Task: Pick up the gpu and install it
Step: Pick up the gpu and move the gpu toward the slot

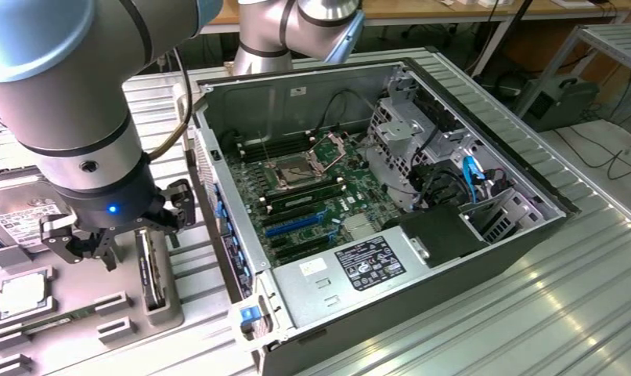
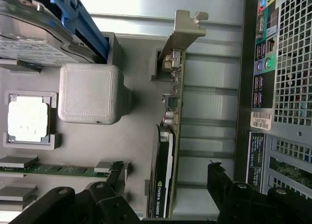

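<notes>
Next, my gripper grabs its flat-sided black cooler cover (image 1: 149, 268) to install the GPU, since small parts jut out unevenly toward the card's bracket.
The gpu (image 1: 152, 270) stands on its long edge in a slot of the grey holder tray (image 1: 138, 317), at the exterior view's left beside the computer case. In the wrist view the gpu (image 2: 168, 136) is a thin dark card with its silver bracket (image 2: 184, 31) at the far end. My gripper (image 1: 128, 231) hangs just above the card and is open. Its black fingers (image 2: 114, 177) stand one on each side of the card, apart from it, with the gripper (image 2: 165, 177) centred over the card's near end.
The open computer case (image 1: 483, 117) lies at the exterior view's right, its motherboard (image 1: 305, 196) and blue slots (image 1: 294, 223) exposed. The tray also holds a hard drive (image 2: 34, 38), a processor (image 2: 28, 117), a memory stick (image 2: 53, 169) and a grey block (image 2: 90, 93).
</notes>
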Controlling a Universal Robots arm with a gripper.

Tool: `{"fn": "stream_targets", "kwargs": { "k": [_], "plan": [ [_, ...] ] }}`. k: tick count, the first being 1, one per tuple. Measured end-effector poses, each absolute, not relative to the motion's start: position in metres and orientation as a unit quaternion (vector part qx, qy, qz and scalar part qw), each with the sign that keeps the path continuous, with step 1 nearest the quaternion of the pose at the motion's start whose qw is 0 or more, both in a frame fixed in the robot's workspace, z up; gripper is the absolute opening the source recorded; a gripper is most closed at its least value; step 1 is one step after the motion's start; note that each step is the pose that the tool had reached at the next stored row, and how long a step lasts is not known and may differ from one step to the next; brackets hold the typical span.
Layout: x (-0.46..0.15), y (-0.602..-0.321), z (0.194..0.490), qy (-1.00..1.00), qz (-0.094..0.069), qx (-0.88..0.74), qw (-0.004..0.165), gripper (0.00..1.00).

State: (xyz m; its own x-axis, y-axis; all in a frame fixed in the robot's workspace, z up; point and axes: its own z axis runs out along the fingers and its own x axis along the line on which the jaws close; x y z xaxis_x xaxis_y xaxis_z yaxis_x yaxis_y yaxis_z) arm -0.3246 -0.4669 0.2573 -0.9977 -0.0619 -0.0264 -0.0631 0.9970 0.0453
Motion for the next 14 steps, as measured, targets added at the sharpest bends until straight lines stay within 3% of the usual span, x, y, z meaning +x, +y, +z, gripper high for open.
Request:
{"fn": "stream_targets", "kwargs": {
  "k": [5, 14],
  "plan": [
    [-0.3246, -0.4669, 0.2566, 0.999, 0.024, -0.031, 0.003, 0.78],
    [-0.3244, -0.4669, 0.2554, 1.000, 0.024, -0.015, 0.002, 0.78]
  ]
}}
